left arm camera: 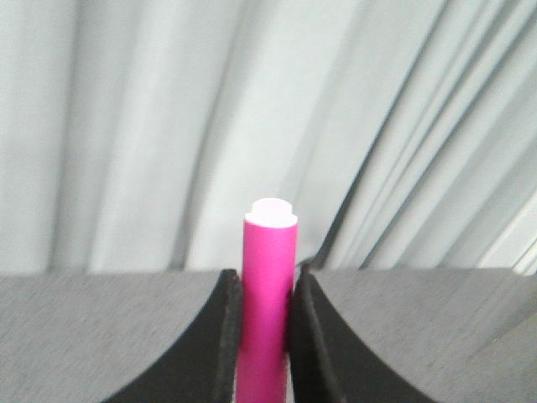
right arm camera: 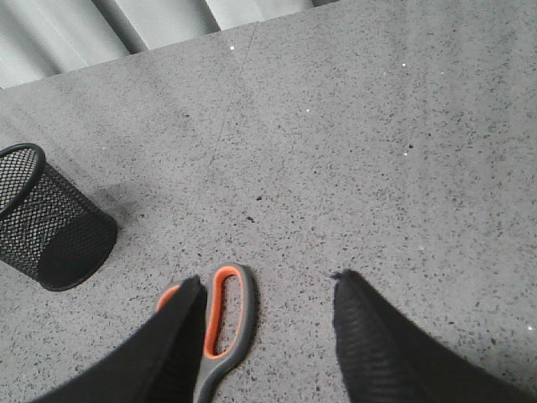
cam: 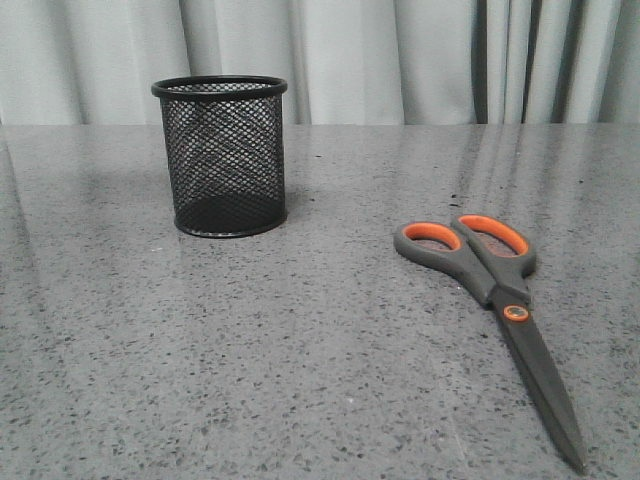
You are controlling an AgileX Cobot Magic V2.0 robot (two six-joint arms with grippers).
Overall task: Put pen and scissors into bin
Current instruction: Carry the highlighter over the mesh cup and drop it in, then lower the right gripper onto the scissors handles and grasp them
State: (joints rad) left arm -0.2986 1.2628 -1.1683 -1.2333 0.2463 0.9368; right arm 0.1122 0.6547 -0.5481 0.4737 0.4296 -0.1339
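The pink pen is away from the bin's rim (cam: 219,86), outside the front view, so it's too early to let go. My left gripper should first lower the pen about 15 cm and move it about 9 cm across, toward the bin, before releasing it.
The bin (cam: 221,157), a black wire-mesh cup, stands upright at the back left of the table; it also shows in the right wrist view (right arm camera: 46,220). The scissors (cam: 490,300) lie flat at the front right, handles away, blades toward the front edge. My left gripper (left arm camera: 266,281) is shut on the pink pen (left arm camera: 268,285), whose white end cap points up; this gripper is out of the front view. My right gripper (right arm camera: 267,285) is open above the table, over the scissors' handle loops (right arm camera: 225,319); one finger hides part of a loop.
The grey speckled tabletop (cam: 300,350) spreads between the bin and the scissors. A pale pleated curtain (cam: 400,60) hangs behind the table's back edge.
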